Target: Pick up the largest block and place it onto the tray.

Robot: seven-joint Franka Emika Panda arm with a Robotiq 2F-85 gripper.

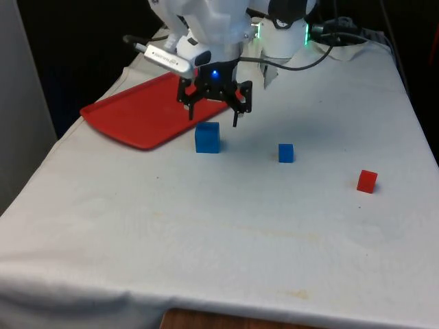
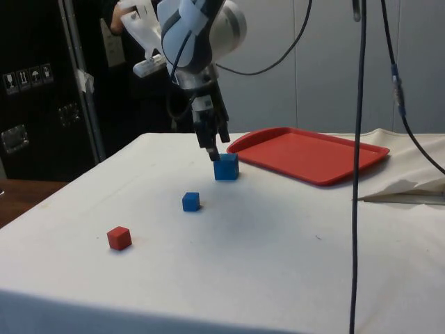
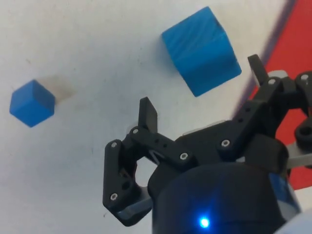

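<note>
The large blue block's bottom can rest on the red tray [image 1: 147,110] if I hold the block by its opposite sides, so I will grip it there next.
The largest block is a blue cube [image 1: 207,137] [image 2: 226,167] [image 3: 201,49] on the white cloth, just off the near edge of the red tray [image 1: 147,110] [image 2: 309,153] [image 3: 292,44]. My gripper [image 1: 214,116] [image 2: 215,147] [image 3: 202,90] hangs open a little above the big cube, nothing between its fingers. A smaller blue cube [image 1: 286,153] [image 2: 191,202] [image 3: 31,103] lies to the front view's right of it. A small red cube [image 1: 367,181] [image 2: 119,238] sits farther right.
The tray lies bare at the front view's left, near the table's edge. Cables [image 2: 361,139] hang down in the side view's foreground. A wide stretch of cloth [image 1: 219,233] lies in front of the blocks.
</note>
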